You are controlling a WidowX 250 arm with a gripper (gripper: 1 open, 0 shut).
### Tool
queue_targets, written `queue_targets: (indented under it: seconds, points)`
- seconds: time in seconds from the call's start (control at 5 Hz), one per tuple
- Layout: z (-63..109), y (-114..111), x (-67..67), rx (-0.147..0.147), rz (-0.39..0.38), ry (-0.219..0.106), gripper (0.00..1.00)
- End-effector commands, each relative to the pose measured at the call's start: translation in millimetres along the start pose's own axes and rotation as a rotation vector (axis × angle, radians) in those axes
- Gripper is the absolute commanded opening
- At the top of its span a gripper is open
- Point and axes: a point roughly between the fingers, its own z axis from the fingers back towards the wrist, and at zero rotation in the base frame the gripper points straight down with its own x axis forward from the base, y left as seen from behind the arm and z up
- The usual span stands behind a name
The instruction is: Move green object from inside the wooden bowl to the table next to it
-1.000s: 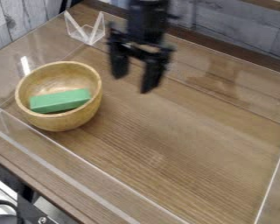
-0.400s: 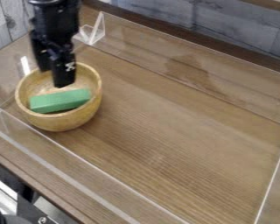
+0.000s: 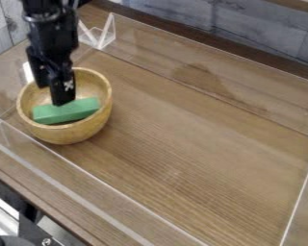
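My gripper grabs the green bar by its middle [image 3: 65, 110] next, to move it out of the wooden bowl [image 3: 86, 125] onto the table.
The green object [image 3: 69, 113], a bright-green bar, lies inside the wooden bowl [image 3: 86, 125] at the left of the table [image 3: 195, 135]. My black gripper [image 3: 54, 88] hangs straight down over the bowl, its fingertips just above the bar's far left part. Its fingers [image 3: 64, 89] stand apart, open, with nothing between them. Part of the bowl's back rim is hidden behind the gripper.
Clear acrylic walls [image 3: 143, 202] run round the table's edges, close to the bowl on the left and front. A clear bracket [image 3: 103, 34] stands at the back wall. Bare wood-grain tabletop stretches to the right of the bowl.
The gripper has travelled left from mid-table to over the bowl and sunk toward the green bar, staying open. Bowl and bar have not moved.
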Motion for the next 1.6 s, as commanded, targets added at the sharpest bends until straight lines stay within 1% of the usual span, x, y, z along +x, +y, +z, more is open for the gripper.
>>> queue_targets:
  seconds: [0.0, 0.2, 0.4, 0.8, 1.0, 1.2, 1.4]
  points:
    - [-9.6, 11.8, 1.6, 0.028, -0.050, -0.017, 1.00]
    - [-23.7, 13.7, 9.0, 0.030, -0.126, -0.035, 1.00]
    - [-27.7, 12.9, 15.3, 0.025, -0.177, -0.061, 1.00]
    - [-31.4, 28.7, 9.4, -0.011, -0.232, -0.089, 1.00]
    - [-39.6, 36.0, 6.8, -0.019, -0.266, -0.095, 1.00]
    - [-42.4, 39.1, -6.1, -0.030, -0.252, -0.100, 0.00]
    - [-45.7, 41.4, -18.3, -0.038, -0.241, -0.104, 0.00]
